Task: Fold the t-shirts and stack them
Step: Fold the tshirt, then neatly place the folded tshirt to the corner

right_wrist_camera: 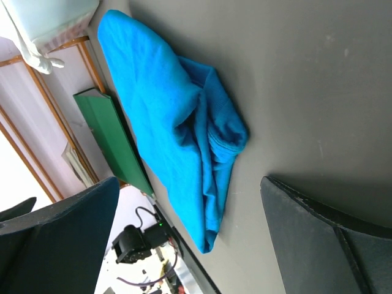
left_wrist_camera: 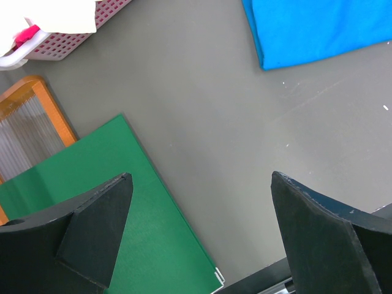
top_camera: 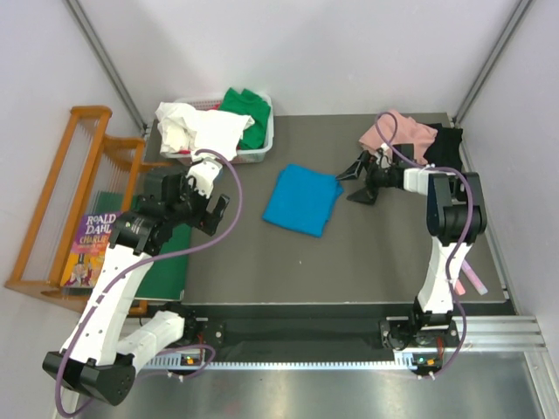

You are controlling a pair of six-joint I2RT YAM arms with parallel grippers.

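Observation:
The robot's right gripper next needs to grab the blue t-shirt by its edge facing the pink t-shirt (top_camera: 400, 135), with the layers together, to stack the t-shirt folded.
A bright blue t-shirt (top_camera: 302, 199) lies folded in a rough square in the middle of the grey mat; it also shows in the right wrist view (right_wrist_camera: 177, 122) and the left wrist view (left_wrist_camera: 318, 27). A pink t-shirt (top_camera: 400, 135) and a black one (top_camera: 445, 146) lie bunched at the far right. White (top_camera: 196, 131) and green (top_camera: 247, 109) t-shirts sit in a basket. My right gripper (top_camera: 356, 182) is open and empty just right of the blue shirt. My left gripper (top_camera: 196, 202) is open and empty at the mat's left edge.
A white mesh basket (top_camera: 262, 150) stands at the back left. A stiff dark green board (left_wrist_camera: 104, 202) lies along the mat's left edge. A wooden book rack (top_camera: 65, 188) and a book (top_camera: 87, 249) sit left of it. Pink sticks (top_camera: 472, 278) lie at the right.

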